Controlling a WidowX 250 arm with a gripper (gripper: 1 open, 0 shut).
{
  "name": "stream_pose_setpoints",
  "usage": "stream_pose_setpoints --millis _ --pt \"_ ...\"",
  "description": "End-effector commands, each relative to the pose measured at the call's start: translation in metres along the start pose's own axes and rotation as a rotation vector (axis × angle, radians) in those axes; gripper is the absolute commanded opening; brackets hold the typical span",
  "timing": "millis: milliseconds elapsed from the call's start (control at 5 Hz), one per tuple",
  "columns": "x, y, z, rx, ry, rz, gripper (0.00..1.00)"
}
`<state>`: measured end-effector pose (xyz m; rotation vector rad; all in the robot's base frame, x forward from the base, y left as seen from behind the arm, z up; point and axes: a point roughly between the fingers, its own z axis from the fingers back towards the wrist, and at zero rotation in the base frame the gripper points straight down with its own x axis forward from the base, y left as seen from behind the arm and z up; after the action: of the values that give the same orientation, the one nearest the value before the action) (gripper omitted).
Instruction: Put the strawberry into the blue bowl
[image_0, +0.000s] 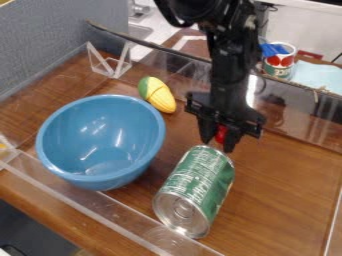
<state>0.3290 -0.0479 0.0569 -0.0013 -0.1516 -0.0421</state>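
My gripper holds the red strawberry (222, 130) by the green can, short of the blue bowl (96, 138), so it needs to move the strawberry toward the bowl before it lets go.
My gripper (222, 137) points straight down just above the wooden table, right of the blue bowl (96, 138). Its fingers are shut on the small red strawberry (222, 130), which shows only as a bit of red between them and hangs clear of the table. The light-blue bowl sits at the left with nothing inside it. The gripper and strawberry hang directly above the far end of the green can, about a hand's width right of the bowl's rim.
A green metal can (198, 185) lies on its side right under the gripper, closed end toward the camera. A yellow-green fruit (158, 93) rests behind the bowl. Clear plastic walls (94, 215) edge the table. A cup (278, 60) stands at the back right.
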Motion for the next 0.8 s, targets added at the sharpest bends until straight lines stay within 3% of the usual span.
stream_pose_setpoints --millis 0,200,400,600 --pt "0.01 0.018 0.051 0.005 -0.12 0.042 0.0" --pt "0.0 0.041 0.084 0.026 -0.14 0.086 0.0" --pt "-0.016 0.064 0.106 0.047 -0.131 0.122 0.0" --pt "-0.033 0.082 0.1 0.074 -0.092 0.132 0.0"
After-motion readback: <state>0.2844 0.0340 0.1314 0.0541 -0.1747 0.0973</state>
